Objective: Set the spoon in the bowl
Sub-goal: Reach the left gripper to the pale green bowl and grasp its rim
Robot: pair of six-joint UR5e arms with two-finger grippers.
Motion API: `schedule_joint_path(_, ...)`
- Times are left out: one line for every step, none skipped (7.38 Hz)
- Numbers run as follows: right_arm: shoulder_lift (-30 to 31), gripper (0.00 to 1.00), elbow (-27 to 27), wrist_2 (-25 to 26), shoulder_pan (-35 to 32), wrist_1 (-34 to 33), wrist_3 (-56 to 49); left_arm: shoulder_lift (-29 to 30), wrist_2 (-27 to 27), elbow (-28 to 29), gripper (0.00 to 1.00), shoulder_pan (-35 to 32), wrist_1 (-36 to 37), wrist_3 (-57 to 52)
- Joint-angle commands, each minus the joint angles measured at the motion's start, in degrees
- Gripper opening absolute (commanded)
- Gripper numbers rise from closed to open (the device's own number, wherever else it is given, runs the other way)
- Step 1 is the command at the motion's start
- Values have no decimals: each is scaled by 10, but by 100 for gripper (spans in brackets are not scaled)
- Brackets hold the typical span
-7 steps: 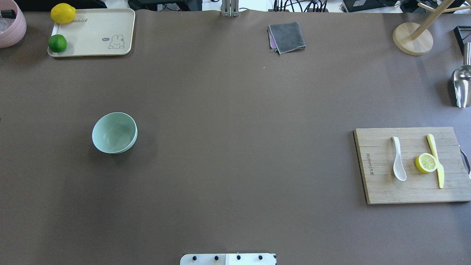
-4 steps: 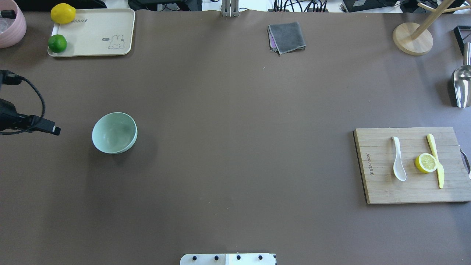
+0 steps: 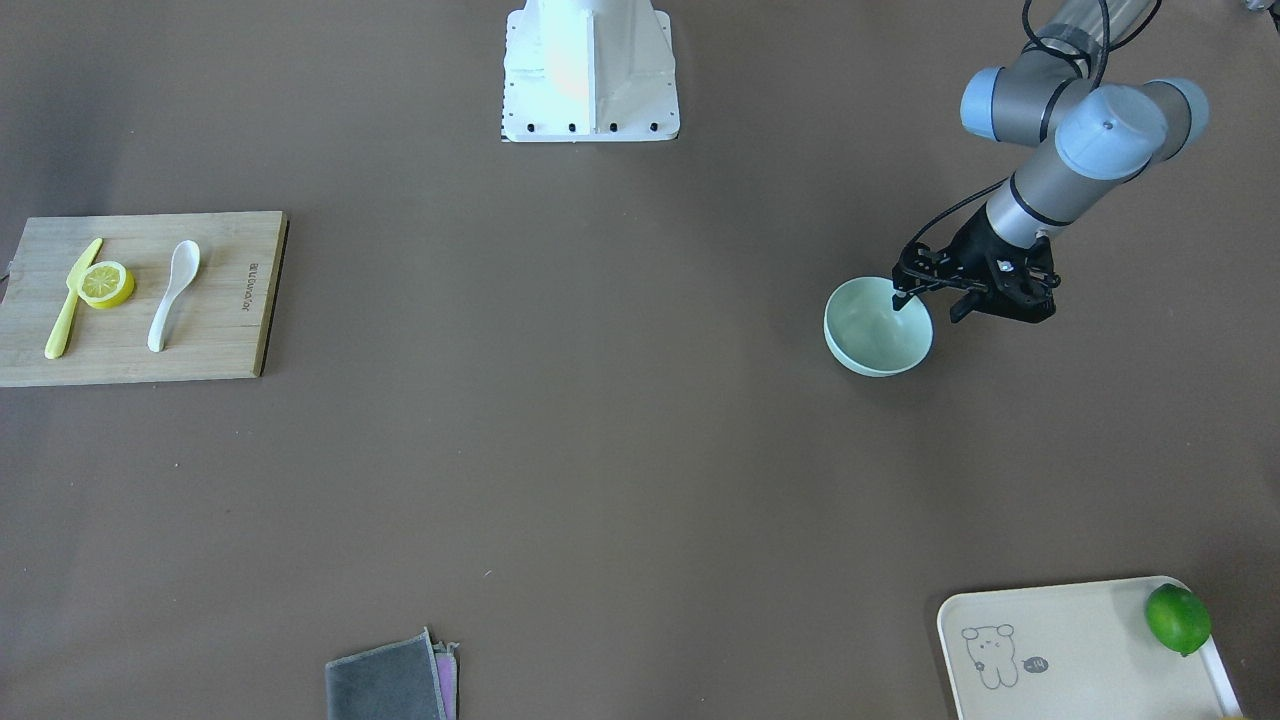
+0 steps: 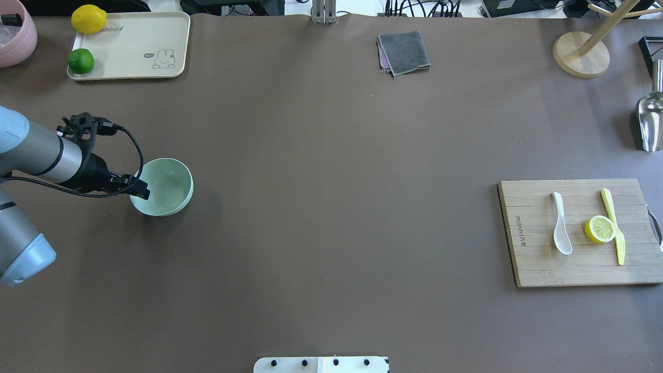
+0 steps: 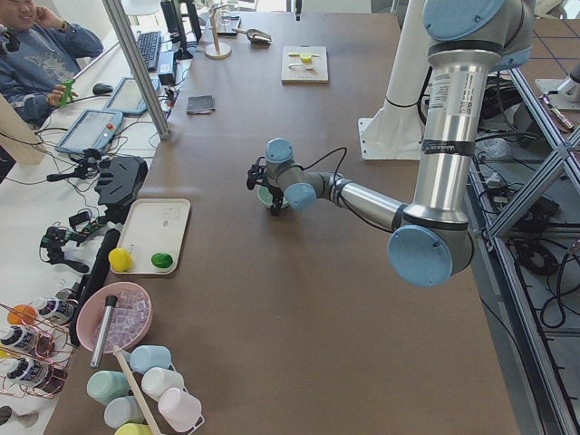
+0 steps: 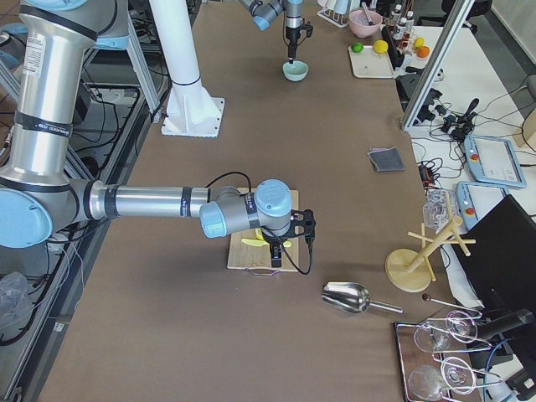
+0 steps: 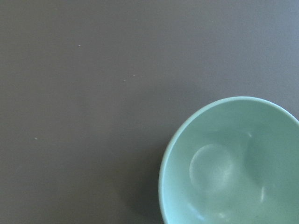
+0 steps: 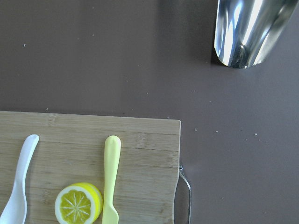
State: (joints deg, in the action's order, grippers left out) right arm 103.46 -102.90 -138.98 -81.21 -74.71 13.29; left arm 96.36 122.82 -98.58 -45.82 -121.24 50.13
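Note:
The left gripper grabs the mint-green bowl by its rim [image 3: 840,300] next, to bring the bowl within reach for the spoon [image 3: 173,294].
The white spoon [image 4: 561,230] lies on a wooden cutting board [image 4: 538,267] at the right, its scoop toward the robot; it also shows in the front view [image 3: 172,295] and the right wrist view [image 8: 18,191]. The mint-green bowl [image 4: 168,186] stands empty at the left, also in the front view [image 3: 872,340] and the left wrist view [image 7: 233,168]. My left gripper [image 3: 928,306] is open, with its fingers still above the bowl's rim. My right gripper [image 6: 285,243] shows in the exterior right view, over the board, and at the top edge of the left view.
A lemon half [image 4: 600,229] and a yellow knife [image 4: 614,225] lie beside the spoon. A cream tray [image 4: 134,46] with a lime and a lemon is at the far left. A grey cloth [image 4: 404,52], a wooden stand [image 4: 580,54] and a metal scoop [image 4: 650,122] are at the back and right.
My left arm has come in from the left edge and its gripper is now above the bowl's rim. The bowl and the spoon have not moved.

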Motion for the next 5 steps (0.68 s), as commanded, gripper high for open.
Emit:
schedule_joint_path(1,100,0,0,2,0,2,5,0,10,24,4,0,1)
schedule_joint_path(1,100,0,0,2,0,2,6,1,10,3,5,-1,4)
schedule_joint_path(1,100,0,0,2,0,2,5,1,7,0,4,0,6)
schedule_joint_path(-2,100,0,-1,2,1,3,6,1,6,0,4,2,6)
schedule_joint_path(-5,99,-1,-1,3,1,19,16,5,-10,0,3,23,17)
